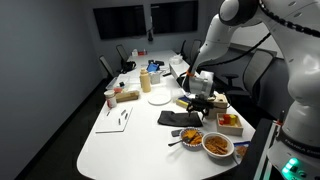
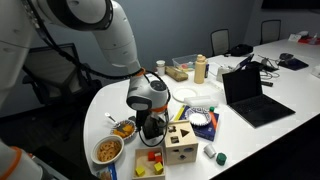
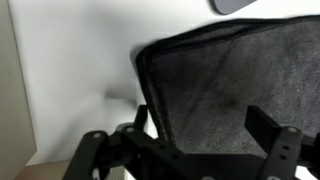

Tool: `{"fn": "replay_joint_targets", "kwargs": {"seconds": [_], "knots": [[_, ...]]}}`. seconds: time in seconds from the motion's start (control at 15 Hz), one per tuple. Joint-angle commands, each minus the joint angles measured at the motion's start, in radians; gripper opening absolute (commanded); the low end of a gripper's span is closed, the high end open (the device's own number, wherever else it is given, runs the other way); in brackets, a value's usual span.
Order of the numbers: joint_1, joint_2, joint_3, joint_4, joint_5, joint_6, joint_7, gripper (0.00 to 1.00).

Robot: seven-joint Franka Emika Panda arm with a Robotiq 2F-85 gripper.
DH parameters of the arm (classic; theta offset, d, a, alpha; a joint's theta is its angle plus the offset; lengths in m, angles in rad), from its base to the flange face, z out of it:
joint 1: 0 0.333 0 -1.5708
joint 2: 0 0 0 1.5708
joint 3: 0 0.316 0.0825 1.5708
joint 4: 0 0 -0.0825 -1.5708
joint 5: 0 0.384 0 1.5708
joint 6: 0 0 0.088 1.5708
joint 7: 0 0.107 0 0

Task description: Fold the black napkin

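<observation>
My gripper will next grab the black napkin (image 1: 177, 118) by its hemmed near edge, one finger on either side, to draw that edge across for folding.
The black napkin (image 1: 177, 118) lies flat on the white table (image 1: 130, 140), near the front right. In the wrist view the black napkin (image 3: 215, 75) fills the right side, with its hemmed corner at upper left. My gripper (image 1: 198, 102) hangs just over the napkin's near edge. In the wrist view my gripper (image 3: 205, 128) is open, with the right finger over the cloth, the left one over the table, and nothing between them. In an exterior view my gripper (image 2: 152, 128) hides most of the napkin.
A food bowl (image 1: 217, 145) and a smaller bowl (image 1: 190, 136) stand next to the napkin, and a wooden box (image 1: 230, 122) is behind them. A wooden shape sorter (image 2: 182, 143), a white plate (image 1: 158, 98) and a laptop (image 2: 250, 95) are also on the table.
</observation>
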Motion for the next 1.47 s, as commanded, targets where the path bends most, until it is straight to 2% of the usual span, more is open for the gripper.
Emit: {"fn": "replay_joint_targets", "kwargs": {"seconds": [0.0,0.2,0.33,0.8,1.0,1.13,1.4], "knots": [[-0.014,0.058,0.008,0.049,-0.002,0.002,-0.017,1.0],[-0.011,0.08,0.003,0.064,-0.006,-0.001,-0.013,1.0],[-0.009,0.085,0.001,0.066,-0.007,0.0,-0.012,0.74],[-0.006,0.082,0.004,0.077,-0.007,0.011,-0.014,0.19],[-0.001,0.058,0.002,0.062,-0.004,0.021,-0.013,0.0],[0.023,0.02,-0.014,0.026,-0.009,0.036,0.006,0.02],[0.178,-0.063,-0.135,-0.077,-0.085,0.056,0.138,0.03]]}}
